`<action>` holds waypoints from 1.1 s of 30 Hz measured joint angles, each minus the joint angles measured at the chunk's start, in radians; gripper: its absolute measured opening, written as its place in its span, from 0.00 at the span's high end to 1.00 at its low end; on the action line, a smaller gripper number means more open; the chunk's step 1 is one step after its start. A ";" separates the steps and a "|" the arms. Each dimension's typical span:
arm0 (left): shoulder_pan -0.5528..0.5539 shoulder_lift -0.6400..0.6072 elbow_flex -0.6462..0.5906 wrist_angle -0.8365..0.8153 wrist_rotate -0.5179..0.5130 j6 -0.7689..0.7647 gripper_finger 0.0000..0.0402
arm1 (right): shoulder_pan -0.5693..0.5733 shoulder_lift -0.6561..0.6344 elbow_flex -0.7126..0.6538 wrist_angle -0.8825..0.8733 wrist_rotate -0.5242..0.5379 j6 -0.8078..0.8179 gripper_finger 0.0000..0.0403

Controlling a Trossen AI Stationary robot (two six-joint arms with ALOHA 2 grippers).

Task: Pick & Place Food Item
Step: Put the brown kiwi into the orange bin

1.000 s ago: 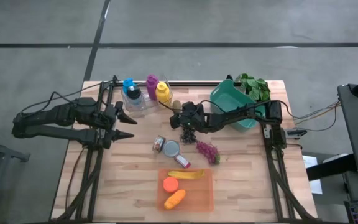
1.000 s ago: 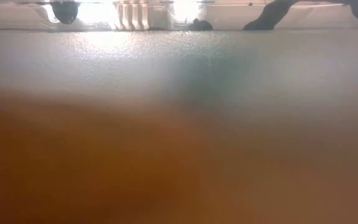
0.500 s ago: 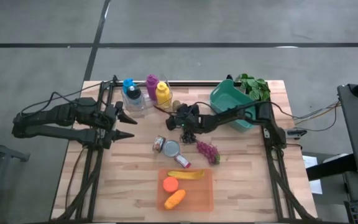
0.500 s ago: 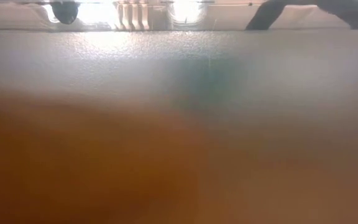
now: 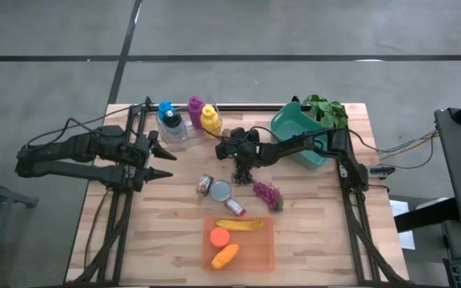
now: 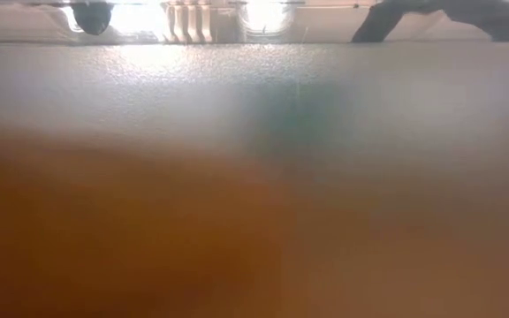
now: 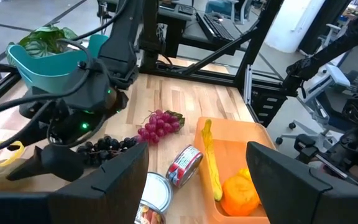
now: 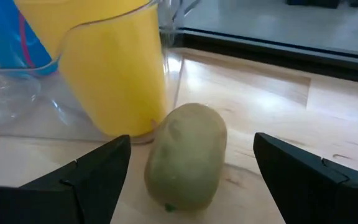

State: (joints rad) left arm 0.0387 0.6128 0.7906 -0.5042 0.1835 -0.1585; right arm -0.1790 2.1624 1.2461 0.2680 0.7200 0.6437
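The oval fruit (image 8: 188,152) is still beyond the gripper's fingers, so they would miss it if I closed now. My right gripper needs to move down about 3 cm first and then close on it.
A small green-brown oval fruit (image 8: 188,152) lies on its side on the wooden table, right beside the yellow bottle (image 8: 107,59). From above the fruit (image 5: 228,134) shows near the table's far middle. My right gripper (image 8: 191,208) is open and low, just short of the fruit, with one finger on either side of it and neither touching. It (image 5: 224,146) reaches in from the table's right. My left gripper (image 5: 165,165) hangs open over the table's left part, holding nothing.
Blue (image 5: 167,120), magenta (image 5: 196,110) and yellow (image 5: 210,120) bottles stand at the far edge. A teal bowl (image 5: 298,136) and a leafy plant (image 5: 328,112) stand far right. Dark grapes (image 5: 242,170), red grapes (image 5: 267,194) and cans (image 5: 220,192) lie mid-table. An orange tray (image 5: 256,254) with food sits near.
My right gripper has moved toward the table's left and a little down, closing in on the oval fruit beside the yellow bottle. The fruit and the other things have stayed where they were.
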 joint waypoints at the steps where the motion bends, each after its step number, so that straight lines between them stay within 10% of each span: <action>1: 0.000 0.000 0.000 -0.003 0.000 0.000 0.31 | -0.006 0.000 0.000 0.000 -0.011 0.000 0.16; 33: 0.000 0.000 0.000 -0.021 0.000 0.000 0.31 | -0.049 0.076 0.032 -0.002 -0.089 -0.037 0.18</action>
State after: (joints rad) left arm 0.0387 0.6129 0.7902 -0.5251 0.1834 -0.1585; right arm -0.2276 2.2383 1.2785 0.2665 0.6312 0.6068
